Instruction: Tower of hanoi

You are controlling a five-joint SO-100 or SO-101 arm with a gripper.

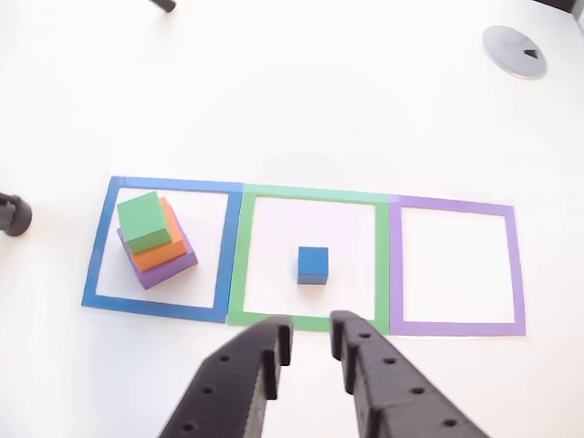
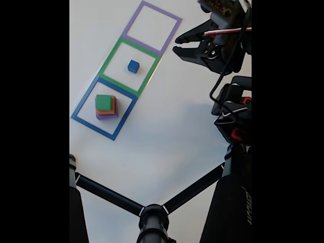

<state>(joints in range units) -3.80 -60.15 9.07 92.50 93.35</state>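
Next, my gripper grabs the blue cube by its two opposite sides, leaving the cube's bottom free to rest on the green block [image 1: 143, 219].
The tower of hanoi is split over two tape squares. A green block [image 1: 143, 219] [image 2: 104, 103] sits on an orange block [image 1: 157, 257], which rests on a flat purple block [image 1: 168, 272] [image 2: 106, 116], all inside the blue tape square [image 1: 99, 246] [image 2: 85, 97]. The small blue cube [image 1: 312, 263] [image 2: 133, 66] stands alone in the green tape square [image 1: 239, 255] [image 2: 110, 58]. My gripper [image 1: 312, 330] [image 2: 176, 44] is open with nothing between its black fingers. In the fixed view it hovers just short of the purple square's right edge.
A purple tape square [image 1: 518, 265] [image 2: 132, 19] adjoins the green one. A grey round disc [image 1: 516, 50] lies at the far right of the white table. A black knob [image 1: 14, 214] pokes in at the left edge. A black tripod stand [image 2: 152, 217] crosses the fixed view's bottom.
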